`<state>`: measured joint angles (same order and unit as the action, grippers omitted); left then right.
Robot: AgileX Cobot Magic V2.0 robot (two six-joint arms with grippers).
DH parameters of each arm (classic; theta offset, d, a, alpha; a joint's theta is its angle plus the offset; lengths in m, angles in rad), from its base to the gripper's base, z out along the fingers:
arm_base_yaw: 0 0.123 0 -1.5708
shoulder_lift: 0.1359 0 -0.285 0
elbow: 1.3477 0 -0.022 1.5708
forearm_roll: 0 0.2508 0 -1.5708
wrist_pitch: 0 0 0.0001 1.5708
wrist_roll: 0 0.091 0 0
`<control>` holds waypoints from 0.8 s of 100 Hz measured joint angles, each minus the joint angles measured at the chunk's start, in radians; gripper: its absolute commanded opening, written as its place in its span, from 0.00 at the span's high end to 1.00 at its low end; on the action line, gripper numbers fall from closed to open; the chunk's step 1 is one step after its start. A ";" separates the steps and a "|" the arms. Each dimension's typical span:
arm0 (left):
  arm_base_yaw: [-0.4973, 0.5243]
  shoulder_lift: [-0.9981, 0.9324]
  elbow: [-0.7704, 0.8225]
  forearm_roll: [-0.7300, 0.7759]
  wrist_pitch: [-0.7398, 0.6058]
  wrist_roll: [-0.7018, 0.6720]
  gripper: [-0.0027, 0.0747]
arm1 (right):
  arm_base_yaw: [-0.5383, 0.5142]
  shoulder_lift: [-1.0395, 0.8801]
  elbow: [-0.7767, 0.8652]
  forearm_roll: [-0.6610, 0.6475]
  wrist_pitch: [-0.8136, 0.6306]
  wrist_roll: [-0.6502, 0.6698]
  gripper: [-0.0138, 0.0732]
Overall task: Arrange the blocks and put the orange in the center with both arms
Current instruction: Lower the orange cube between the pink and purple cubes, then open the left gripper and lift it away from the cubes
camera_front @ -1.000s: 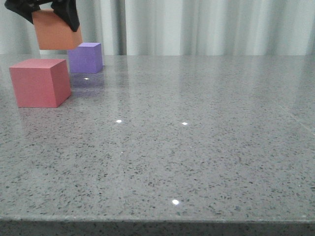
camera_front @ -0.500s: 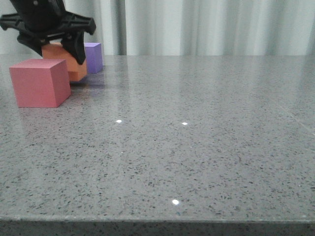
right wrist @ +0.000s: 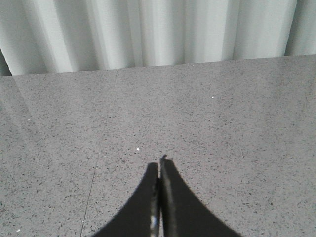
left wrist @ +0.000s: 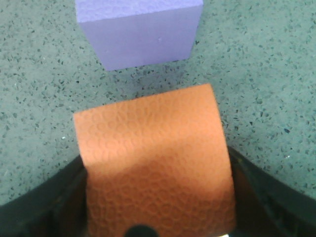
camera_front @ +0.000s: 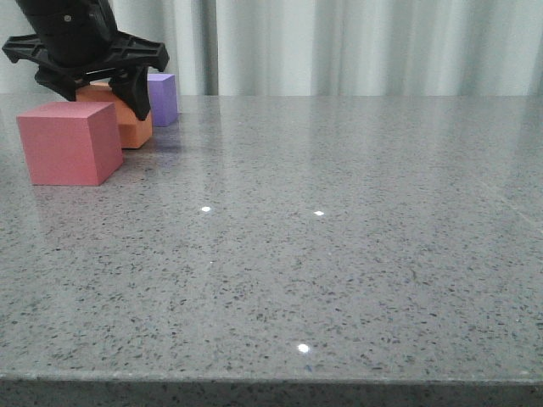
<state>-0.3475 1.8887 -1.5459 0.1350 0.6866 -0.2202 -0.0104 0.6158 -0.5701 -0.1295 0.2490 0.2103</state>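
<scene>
My left gripper should release the cube, because the lower edge of the orange cube (camera_front: pixel 136 127) is on the grey speckled table and the cube would stand in place.
The orange cube (camera_front: pixel 136 127) rests on the table between the red-pink cube (camera_front: pixel 68 142) in front of it and the purple cube (camera_front: pixel 163 97) behind it. My left gripper (camera_front: pixel 97 91) reaches down over the orange cube and is shut on it. In the left wrist view the black fingers (left wrist: pixel 249 197) press against both sides of the orange cube (left wrist: pixel 153 158), and the purple cube (left wrist: pixel 138 29) stands just beyond with a narrow gap. My right gripper (right wrist: pixel 159 165) hangs shut and empty over bare table and is out of the front view.
The grey speckled table (camera_front: pixel 339 254) stretches right of the blocks, with its front edge (camera_front: pixel 271 377) close to the camera. A pale curtain (camera_front: pixel 356 42) hangs behind the far edge.
My left gripper has come down with the orange cube from mid-air to the table, between the red-pink and purple cubes. The other two cubes have not moved.
</scene>
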 measured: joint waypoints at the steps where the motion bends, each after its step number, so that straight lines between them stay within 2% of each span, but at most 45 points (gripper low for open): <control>1: 0.000 0.000 0.000 0.000 0.000 0.000 0.56 | 0.000 0.000 0.000 0.000 0.000 0.000 0.92; 8: 0.000 0.000 0.000 0.000 0.000 0.000 0.55 | 0.000 0.000 0.000 0.000 0.000 0.000 0.92; 15: 0.000 0.000 0.000 0.000 0.000 0.000 0.48 | 0.000 0.000 0.000 0.000 0.000 0.000 0.92; 27: 0.000 0.002 0.000 0.000 -0.001 0.000 0.19 | 0.000 0.000 0.000 0.000 0.000 0.000 0.92; 35: 0.000 0.008 0.000 0.000 -0.004 0.000 0.06 | 0.000 0.000 0.000 0.000 0.000 0.000 0.92; 51: 0.000 0.007 0.000 0.000 -0.009 0.000 0.12 | 0.000 0.000 0.000 0.000 0.000 0.000 0.92; 80: 0.000 -0.158 0.012 -0.001 -0.014 0.000 0.12 | 0.000 0.000 0.000 0.000 0.000 0.000 0.92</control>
<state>-0.3475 1.7307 -1.5337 0.1343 0.6724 -0.2202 -0.0104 0.6158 -0.5701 -0.1295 0.2490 0.2103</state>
